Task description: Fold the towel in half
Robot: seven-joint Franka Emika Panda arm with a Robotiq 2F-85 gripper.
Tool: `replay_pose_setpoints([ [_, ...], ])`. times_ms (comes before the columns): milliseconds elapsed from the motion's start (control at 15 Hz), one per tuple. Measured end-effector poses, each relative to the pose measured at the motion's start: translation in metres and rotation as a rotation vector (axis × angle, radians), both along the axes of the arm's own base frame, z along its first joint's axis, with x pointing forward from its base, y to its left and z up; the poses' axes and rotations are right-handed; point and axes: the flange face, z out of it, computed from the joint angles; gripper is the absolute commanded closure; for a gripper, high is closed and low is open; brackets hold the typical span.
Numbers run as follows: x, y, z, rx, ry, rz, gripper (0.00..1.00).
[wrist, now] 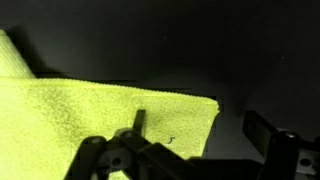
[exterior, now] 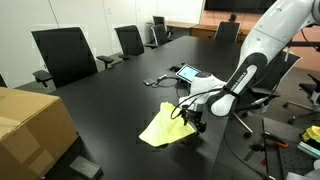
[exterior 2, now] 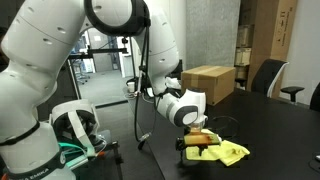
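Observation:
The robot's gripper is going to grab the towel's (exterior: 163, 129) corner next, at the end nearest the arm. It will then pull that end over to fold the towel in half.
The pale-yellow towel (exterior: 163, 129) lies crumpled flat on the black table, near its edge; it also shows in an exterior view (exterior 2: 230, 152). My gripper (exterior: 192, 120) hangs just above the towel's end nearest the arm, as both exterior views show (exterior 2: 195, 146). In the wrist view the towel (wrist: 90, 120) fills the lower left, with a straight edge and a corner at mid-frame. My gripper (wrist: 195, 120) is open: one finger is over the cloth, the other over bare table beyond the corner. Nothing is held.
A brown cardboard box (exterior: 30, 125) stands on the table, and shows in both exterior views (exterior 2: 210, 82). A small tablet (exterior: 188, 72) lies beyond the arm. Office chairs (exterior: 65, 55) line the table's far side. The table (exterior: 110, 95) edge is close to the towel.

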Motion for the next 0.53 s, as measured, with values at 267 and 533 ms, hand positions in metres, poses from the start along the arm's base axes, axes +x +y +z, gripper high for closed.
replay_pose_setpoints([
  [267, 0.0058, -0.0013, 0.0012, -0.001, -0.011, 0.009, 0.00],
  [533, 0.0033, -0.0041, -0.0052, -0.002, 0.000, 0.012, 0.00],
])
